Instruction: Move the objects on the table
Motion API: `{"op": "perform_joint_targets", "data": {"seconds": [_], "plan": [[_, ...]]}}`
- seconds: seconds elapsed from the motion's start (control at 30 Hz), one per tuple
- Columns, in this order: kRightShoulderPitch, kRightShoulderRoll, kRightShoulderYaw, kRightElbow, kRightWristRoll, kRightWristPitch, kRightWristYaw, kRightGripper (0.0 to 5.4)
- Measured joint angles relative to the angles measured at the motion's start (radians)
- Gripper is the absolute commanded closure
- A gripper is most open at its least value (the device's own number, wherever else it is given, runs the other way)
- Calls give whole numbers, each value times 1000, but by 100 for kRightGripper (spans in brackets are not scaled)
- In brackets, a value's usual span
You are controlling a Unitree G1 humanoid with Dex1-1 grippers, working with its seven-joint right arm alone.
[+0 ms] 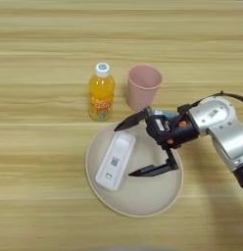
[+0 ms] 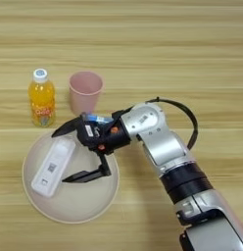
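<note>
My right gripper should first lower about 4 cm and then close on the white device [image 1: 114, 160], since its fingers still hover above the plate [image 1: 143, 198].
A large round beige plate [image 1: 143, 198] lies on the table [image 1: 45, 49] with a white rectangular remote-like device [image 1: 116, 159] lying slantwise on its left half. My right gripper [image 1: 123, 151] hangs over the plate, open wide. One black fingertip is by the device's far end, the other beside its near right side, and nothing is held. Just behind the plate stand an orange juice bottle [image 1: 101, 93] with a white cap and a pink cup [image 1: 144, 87], both upright. A small blue tube [image 2: 96, 118] peeks out behind the gripper's wrist, mostly hidden.
My silver forearm [image 2: 162, 147] comes in from the lower right, with a black cable [image 2: 191, 120] looping above it. Bare wood stretches across the far half of the table and to the left of the plate.
</note>
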Motion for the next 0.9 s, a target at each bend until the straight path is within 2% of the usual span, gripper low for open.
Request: {"op": "perform_joint_targets", "data": {"seconds": [0.2, 0.57, 0.9], "plan": [[-2, 4, 7, 10, -8, -13, -7, 6], [-35, 27, 64, 52, -93, -38, -27, 6], [-90, 41, 139, 117, -166, -78, -4, 6]]}}
